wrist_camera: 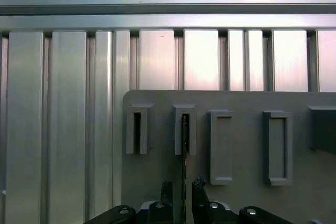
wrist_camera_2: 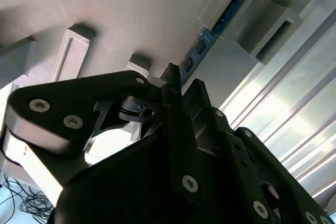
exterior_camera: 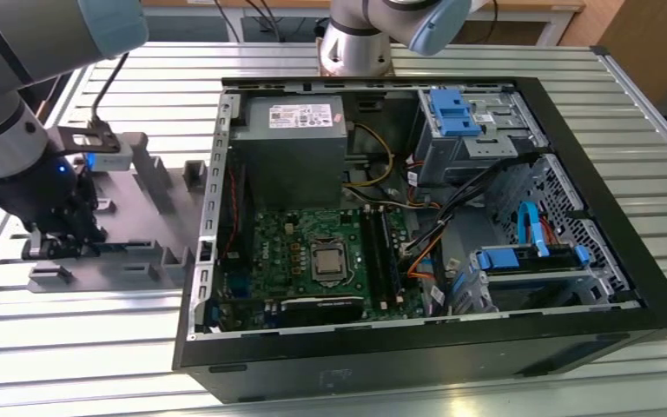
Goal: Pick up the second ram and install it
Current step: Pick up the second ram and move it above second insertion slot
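Observation:
The grey holder block's sides hug the ram's slotted end, so the gripper should next grab the ram's bare part outside the slot to install the second ram.
The second ram is a thin blue stick seen edge-on, standing in a slot of the grey holder plate. In the second wrist view the ram runs from a grey holder block down between my black fingers. My gripper is open and straddles the ram's near end, with a finger on each side and a small gap to the board. In the exterior view my gripper is low over the grey holder plate, at the exterior view's left of the open computer case.
The green motherboard lies in the case with long black slots beside the processor. A grey power-supply box sits behind it, with blue drive brackets and cables at the exterior view's right. Ribbed aluminium tabletop surrounds everything.

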`<state>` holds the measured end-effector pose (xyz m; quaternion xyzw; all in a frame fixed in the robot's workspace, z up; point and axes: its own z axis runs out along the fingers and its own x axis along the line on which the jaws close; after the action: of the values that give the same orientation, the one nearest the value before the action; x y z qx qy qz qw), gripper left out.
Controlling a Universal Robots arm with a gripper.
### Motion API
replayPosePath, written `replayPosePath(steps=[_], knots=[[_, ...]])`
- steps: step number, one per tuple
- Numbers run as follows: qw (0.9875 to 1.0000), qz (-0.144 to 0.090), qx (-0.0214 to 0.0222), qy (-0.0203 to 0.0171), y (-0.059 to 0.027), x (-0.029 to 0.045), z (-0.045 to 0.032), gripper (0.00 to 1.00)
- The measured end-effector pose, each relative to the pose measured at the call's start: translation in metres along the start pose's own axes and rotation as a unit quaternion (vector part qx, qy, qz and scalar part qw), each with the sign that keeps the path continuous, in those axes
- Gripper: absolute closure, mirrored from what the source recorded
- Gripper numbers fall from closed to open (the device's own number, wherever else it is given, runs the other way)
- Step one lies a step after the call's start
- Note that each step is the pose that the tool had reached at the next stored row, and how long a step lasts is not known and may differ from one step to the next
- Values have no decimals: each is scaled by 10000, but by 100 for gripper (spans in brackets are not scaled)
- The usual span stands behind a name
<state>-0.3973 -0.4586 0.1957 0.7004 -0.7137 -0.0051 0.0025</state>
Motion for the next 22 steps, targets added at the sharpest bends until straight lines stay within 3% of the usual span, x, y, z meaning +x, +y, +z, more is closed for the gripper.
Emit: replayPosePath(steps=[1,9,10,16,22], knots=[[10000,0,0,0,0,0,4,71],[10000,0,0,-15,0,0,10,73],[10000,0,0,-15,0,0,11,80],[10000,0,0,-21,0,0,21,80],[10000,-1,-1,-60,0,0,38,80]])
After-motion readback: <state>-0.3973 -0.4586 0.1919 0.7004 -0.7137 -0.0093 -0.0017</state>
